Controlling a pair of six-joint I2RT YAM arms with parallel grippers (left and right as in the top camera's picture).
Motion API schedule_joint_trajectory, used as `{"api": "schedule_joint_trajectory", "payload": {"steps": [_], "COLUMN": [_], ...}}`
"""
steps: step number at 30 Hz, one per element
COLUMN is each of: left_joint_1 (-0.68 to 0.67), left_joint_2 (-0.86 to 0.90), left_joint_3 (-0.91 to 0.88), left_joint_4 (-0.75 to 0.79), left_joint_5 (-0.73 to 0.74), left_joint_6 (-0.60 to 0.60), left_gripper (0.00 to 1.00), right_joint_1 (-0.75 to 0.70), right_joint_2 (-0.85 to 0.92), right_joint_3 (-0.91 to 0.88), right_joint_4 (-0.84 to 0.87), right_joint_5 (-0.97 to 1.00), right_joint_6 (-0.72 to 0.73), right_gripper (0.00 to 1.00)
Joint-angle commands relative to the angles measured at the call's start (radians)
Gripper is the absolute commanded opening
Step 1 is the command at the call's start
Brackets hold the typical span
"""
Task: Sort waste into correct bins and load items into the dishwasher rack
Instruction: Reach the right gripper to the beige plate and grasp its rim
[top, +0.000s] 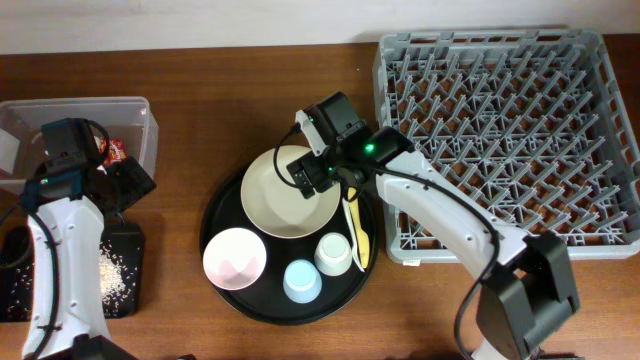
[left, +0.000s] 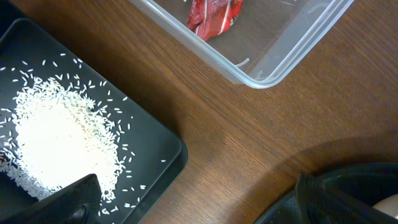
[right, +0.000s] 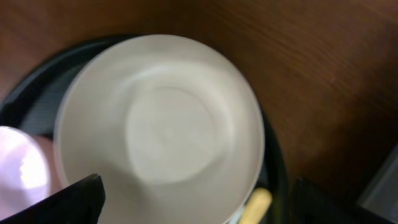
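Note:
My right gripper grabs the cream plate (top: 280, 205) by its rim on the dishwasher rack side next. That leaves the opposite edge free to load into the rack.
My right gripper (top: 318, 178) hangs open and empty just above the cream plate (top: 280, 205), which fills the right wrist view (right: 161, 124) between the jaws (right: 199, 196). The pink bowl (top: 234, 258), white cup (top: 333, 253), light blue cup (top: 301, 280) and pale yellow fork and spoon (top: 358, 235) sit around it. My left gripper (top: 128, 180) is open and empty (left: 199, 190) over bare table. The red wrapper (left: 214, 15) lies in the clear box (left: 273, 68). The rice (left: 56, 140) lies in the shallow black tray (left: 155, 146). I cannot make out the tissue.
The dishes rest on a large round black tray (top: 215, 215) in the middle. The grey dishwasher rack (top: 500, 130) stands at the right with nothing in it, its near corner beside the round tray. The clear box (top: 140, 110) and the shallow black tray (top: 125, 270) are at the far left.

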Motion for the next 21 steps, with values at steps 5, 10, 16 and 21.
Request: {"api": "schedule_joint_trajectory", "payload": {"steps": [5,10,16,21], "left_joint_1": [0.001,0.001,0.001,0.001], "left_joint_2": [0.001,0.001,0.001,0.001], "left_joint_3": [0.008,0.008,0.008,0.008], "left_joint_4": [0.002,0.002,0.002,0.002], "left_joint_5": [0.003,0.003,0.003,0.003], "left_joint_6": [-0.013,-0.013,-0.013,-0.013], "left_gripper": [0.99,0.99,0.99,0.99], "right_joint_1": [-0.010,-0.011,-0.052,-0.054], "right_joint_2": [0.145,0.187,0.196,0.214], "right_joint_3": [0.012,0.012,-0.016,-0.027], "right_joint_4": [0.070,0.096,0.097,0.104], "right_joint_5": [0.067,0.107,0.117,0.039], "right_joint_6": [-0.009,-0.009,-0.002,0.002], "right_gripper": [0.67,0.64,0.64,0.65]}}
